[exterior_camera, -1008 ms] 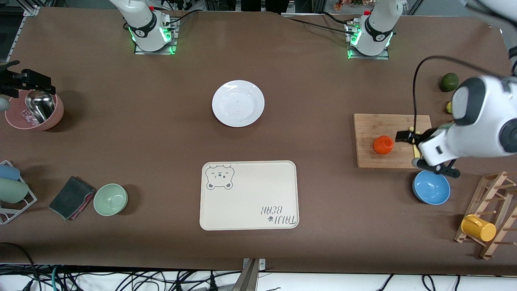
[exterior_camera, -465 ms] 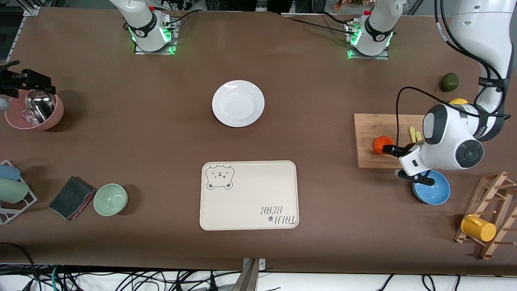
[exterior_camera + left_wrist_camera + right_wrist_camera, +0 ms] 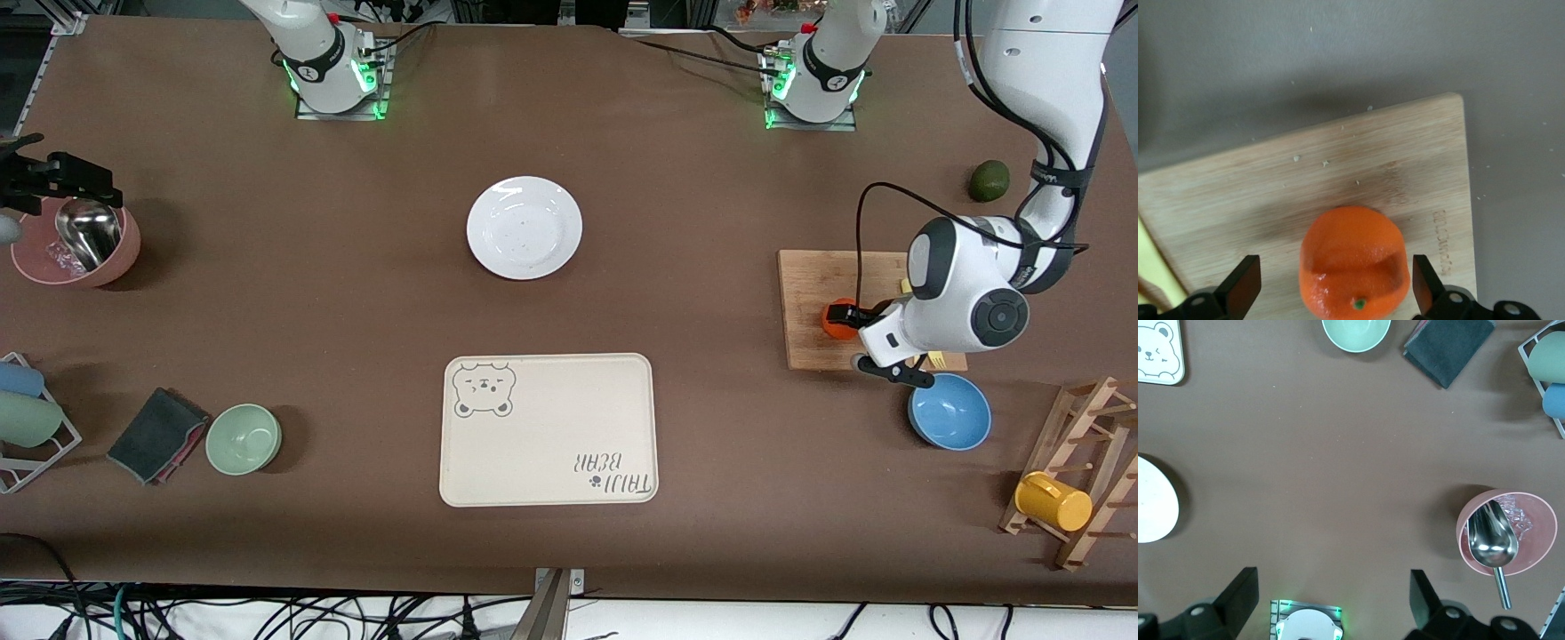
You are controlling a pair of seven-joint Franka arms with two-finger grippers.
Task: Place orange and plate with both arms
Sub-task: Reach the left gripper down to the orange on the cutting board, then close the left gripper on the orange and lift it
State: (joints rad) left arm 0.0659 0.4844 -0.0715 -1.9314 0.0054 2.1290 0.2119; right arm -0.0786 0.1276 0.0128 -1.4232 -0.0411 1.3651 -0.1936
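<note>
Next, my left gripper grabs the orange (image 3: 832, 322) by its round sides for the white plate (image 3: 524, 228).
The orange (image 3: 832, 322) sits on a wooden cutting board (image 3: 805, 284) toward the left arm's end of the table. My left gripper (image 3: 846, 322) is open and low over the board. In the left wrist view its fingers (image 3: 1245, 288) stand one on each side of the orange (image 3: 1355, 263), with a gap at both sides. The white plate (image 3: 524, 228) lies empty at mid-table, farther from the front camera than the bear tray; its edge shows in the right wrist view (image 3: 1155, 500). My right gripper (image 3: 53, 178) waits open and empty over the pink bowl.
A beige bear tray (image 3: 548, 429) lies nearer the front camera than the plate. A blue bowl (image 3: 949, 412) sits beside the board, under the left arm. Also here are a green fruit (image 3: 989, 180), a pink bowl with a scoop (image 3: 76, 244), a green bowl (image 3: 244, 438), a dark cloth (image 3: 158, 435) and a rack with a yellow cup (image 3: 1053, 502).
My left gripper has moved down over the cutting board and now straddles the orange. The right arm has not moved.
</note>
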